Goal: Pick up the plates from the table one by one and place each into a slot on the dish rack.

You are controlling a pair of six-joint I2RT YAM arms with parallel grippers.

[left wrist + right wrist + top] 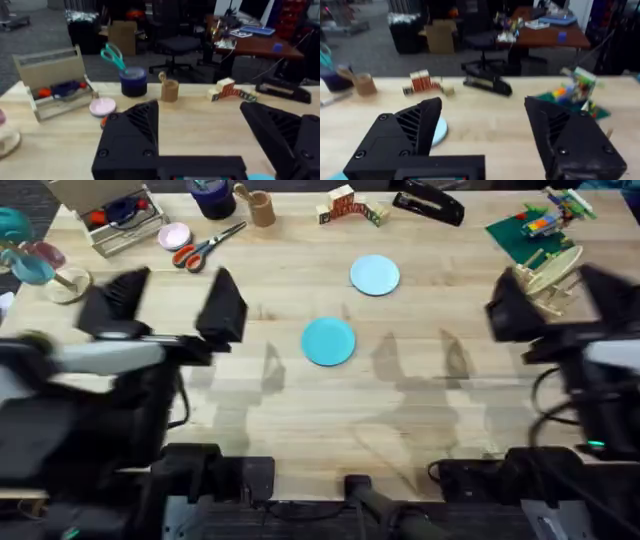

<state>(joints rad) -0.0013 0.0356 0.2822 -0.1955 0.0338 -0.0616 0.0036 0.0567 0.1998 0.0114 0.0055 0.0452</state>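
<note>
The teal plate has its broad round side (328, 341) up, so my right gripper should next grip the plate's thin rim (352, 343), where two facing sides of the rim meet the fingers, to pick the plate up.
The teal plate (328, 341) lies flat in the middle of the table (400, 430). The paler light blue plate (375, 275) lies a little farther back and to the right, and part of it (439, 132) peeks from behind a finger in the right wrist view. The dish rack (550, 275) stands at the right, near the back. My left gripper (175, 300) (200, 125) hovers open at the left, well apart from both plates. My right gripper (560, 300) (485, 120) hangs open over the rack area, holding nothing.
Along the back edge are a wooden box (115, 220), a pink dish (174, 235), orange-handled scissors (205, 248), a wooden cup (262, 208), toy blocks (350, 208), a black stapler (430, 202) and a green brick baseplate (530, 228). Cups stand at the far left (30, 260).
</note>
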